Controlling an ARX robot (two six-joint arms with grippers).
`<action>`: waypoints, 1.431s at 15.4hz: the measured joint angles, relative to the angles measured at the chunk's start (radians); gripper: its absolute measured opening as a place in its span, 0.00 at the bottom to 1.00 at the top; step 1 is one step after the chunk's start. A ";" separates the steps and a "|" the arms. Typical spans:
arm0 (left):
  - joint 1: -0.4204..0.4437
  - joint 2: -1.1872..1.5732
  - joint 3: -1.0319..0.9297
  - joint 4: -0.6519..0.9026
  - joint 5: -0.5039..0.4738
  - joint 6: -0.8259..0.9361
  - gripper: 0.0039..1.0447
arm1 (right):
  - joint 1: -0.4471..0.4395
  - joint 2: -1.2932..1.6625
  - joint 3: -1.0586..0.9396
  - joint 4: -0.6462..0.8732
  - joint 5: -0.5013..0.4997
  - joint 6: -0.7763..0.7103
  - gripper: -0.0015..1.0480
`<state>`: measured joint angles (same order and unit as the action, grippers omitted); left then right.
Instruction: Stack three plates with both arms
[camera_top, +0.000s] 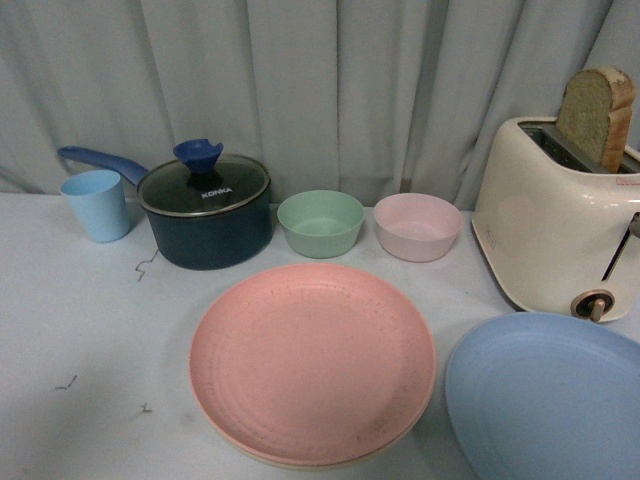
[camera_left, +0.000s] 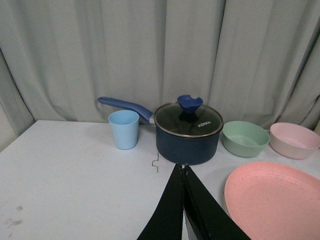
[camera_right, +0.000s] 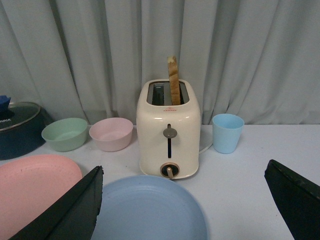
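The light blue plate needs to go onto the pink plate (camera_top: 312, 360). Next, I need to grab the light blue plate by its rim (camera_top: 598, 332) with my right gripper to stack it there.
The pink plate (camera_top: 312, 360) lies at the table's front centre, on top of the cream-beige plate (camera_top: 290, 464), of which only a thin rim shows beneath it. The light blue plate (camera_top: 550, 400) lies alone at the front right, in front of the toaster. Neither arm shows in the front view. In the left wrist view my left gripper (camera_left: 183, 166) is shut and empty, just left of the pink plate (camera_left: 272, 200). In the right wrist view my right gripper (camera_right: 184, 175) is open wide and empty, over the light blue plate (camera_right: 150, 210). The pink plate (camera_right: 35, 185) shows at that view's edge.
Along the back stand a blue cup (camera_top: 96, 204), a dark lidded saucepan (camera_top: 206, 208), a green bowl (camera_top: 320, 222) and a pink bowl (camera_top: 416, 226). A cream toaster (camera_top: 555, 225) with a bread slice stands right. A second blue cup (camera_right: 227, 132) stands beyond it. A curtain closes the back.
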<state>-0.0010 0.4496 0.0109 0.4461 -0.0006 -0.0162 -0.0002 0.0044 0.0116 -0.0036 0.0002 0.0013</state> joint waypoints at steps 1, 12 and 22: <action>0.000 -0.041 0.000 -0.039 0.000 0.000 0.01 | 0.000 0.000 0.000 0.000 0.000 0.000 0.94; 0.000 -0.334 0.002 -0.362 -0.001 0.000 0.01 | 0.000 0.000 0.000 0.000 0.000 0.000 0.94; 0.000 -0.441 0.000 -0.450 0.000 0.001 0.70 | -0.259 0.297 0.057 0.047 -0.376 0.006 0.94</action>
<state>-0.0010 0.0082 0.0113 -0.0036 -0.0006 -0.0154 -0.2596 0.3012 0.0685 0.0437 -0.3756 0.0074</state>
